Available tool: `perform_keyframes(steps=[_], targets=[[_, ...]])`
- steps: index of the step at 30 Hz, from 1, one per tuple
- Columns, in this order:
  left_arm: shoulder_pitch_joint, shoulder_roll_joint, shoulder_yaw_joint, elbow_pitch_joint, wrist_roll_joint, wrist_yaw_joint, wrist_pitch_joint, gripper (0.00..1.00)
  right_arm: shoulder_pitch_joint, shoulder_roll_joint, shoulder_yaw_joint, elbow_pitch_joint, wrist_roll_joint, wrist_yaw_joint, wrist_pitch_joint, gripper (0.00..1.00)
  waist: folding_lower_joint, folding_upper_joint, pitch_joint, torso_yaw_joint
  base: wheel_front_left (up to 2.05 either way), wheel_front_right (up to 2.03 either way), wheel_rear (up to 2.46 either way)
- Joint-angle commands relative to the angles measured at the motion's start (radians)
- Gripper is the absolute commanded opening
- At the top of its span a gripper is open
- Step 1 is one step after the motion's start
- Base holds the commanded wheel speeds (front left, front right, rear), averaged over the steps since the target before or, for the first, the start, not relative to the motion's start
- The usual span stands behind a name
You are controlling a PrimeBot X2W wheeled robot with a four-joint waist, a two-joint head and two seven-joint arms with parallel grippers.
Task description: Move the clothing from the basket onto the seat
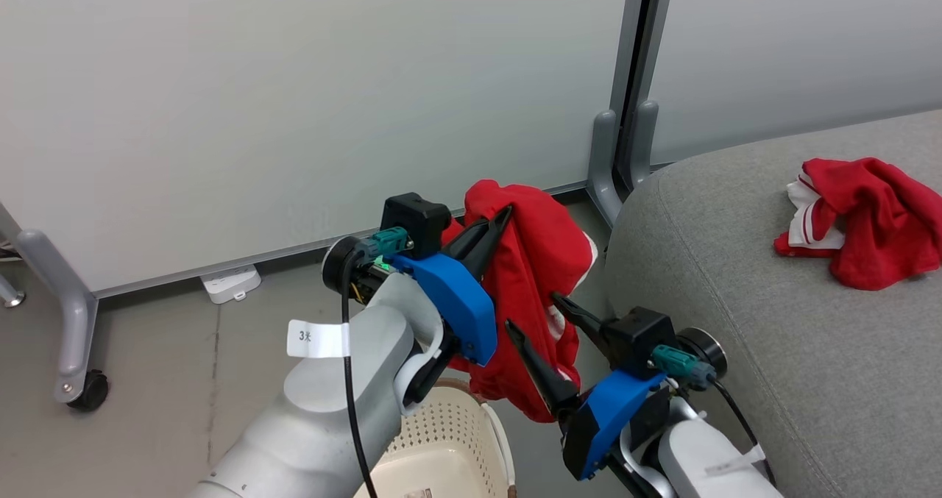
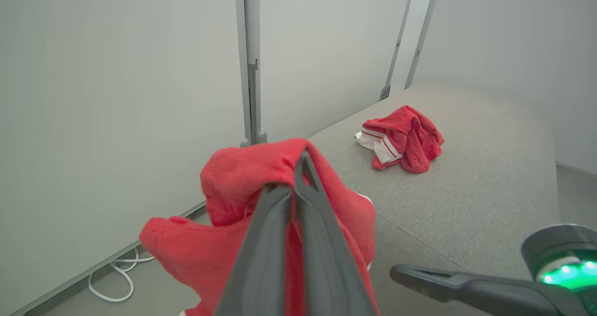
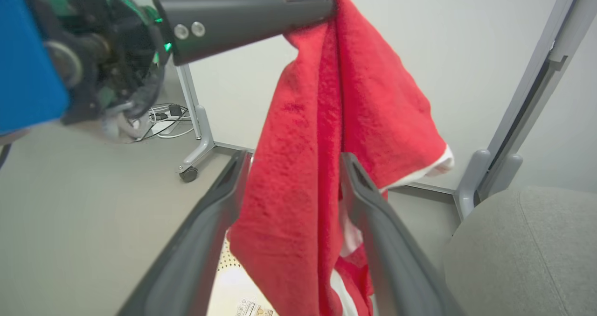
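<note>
My right gripper should next grip the garment's long hanging fold (image 1: 535, 321) (image 3: 305, 187) below my left gripper's shut fingers, because the garment hangs slack from them.
My left gripper (image 1: 494, 224) is shut on the top of a red garment (image 1: 531, 277), which hangs from it above the cream basket (image 1: 449, 446). In the left wrist view the shut fingers (image 2: 298, 166) pinch the red cloth (image 2: 224, 222). My right gripper (image 1: 536, 314) is open, and its two fingers (image 3: 233, 176) straddle the hanging garment (image 3: 326, 120) lower down without clamping it. A second red garment (image 1: 861, 218) with white striped trim lies crumpled on the grey seat (image 1: 773, 321), also seen from the left wrist as a red heap (image 2: 406, 138). The basket's bottom (image 3: 242, 297) shows below the cloth.
Pale partition panels stand close behind, with grey feet on casters (image 1: 81, 388) and a post (image 1: 625, 152) by the seat's corner. A white power strip (image 1: 229, 283) and a cable loop (image 2: 116, 278) lie on the floor by the wall.
</note>
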Motion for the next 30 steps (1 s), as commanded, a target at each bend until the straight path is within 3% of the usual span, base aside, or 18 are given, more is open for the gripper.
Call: perform_keyframes(steps=[1,11,12,13,14,30], targets=[[-0.017,0.0,-0.002,-0.006,-0.004,-0.001,0.001,0.0,-0.034,-0.001,0.017,0.031,0.02,0.0,-0.013,1.0,-0.0001,0.0,0.003,0.0,0.0,0.0,0.0],[-0.023,-0.005,-0.036,-0.044,-0.017,0.003,0.016,0.0,-0.232,-0.001,0.12,0.326,0.07,0.0,-0.081,1.0,-0.0001,0.0,0.016,0.013,0.0,0.0,0.0],[-0.024,-0.005,-0.04,-0.047,-0.019,0.004,0.016,0.0,-0.246,-0.001,0.13,0.351,0.076,0.0,-0.084,0.69,-0.0001,0.0,0.016,0.014,0.0,0.0,0.0],[-0.024,-0.005,-0.044,-0.049,-0.021,0.004,0.016,0.0,-0.258,-0.001,0.138,0.373,0.084,0.0,-0.093,0.22,-0.0001,0.0,0.016,0.016,0.0,0.0,0.0],[-0.025,-0.006,-0.048,-0.052,-0.022,0.005,0.017,0.0,-0.27,-0.001,0.145,0.392,0.093,0.0,-0.1,0.0,-0.0001,0.0,0.017,0.017,0.0,0.0,0.0],[-0.023,0.007,-0.058,-0.05,-0.028,0.017,0.003,0.0,-0.328,-0.001,0.215,0.51,0.18,0.0,-0.173,0.0,-0.0001,0.0,0.017,-0.009,0.0,0.0,0.0]])
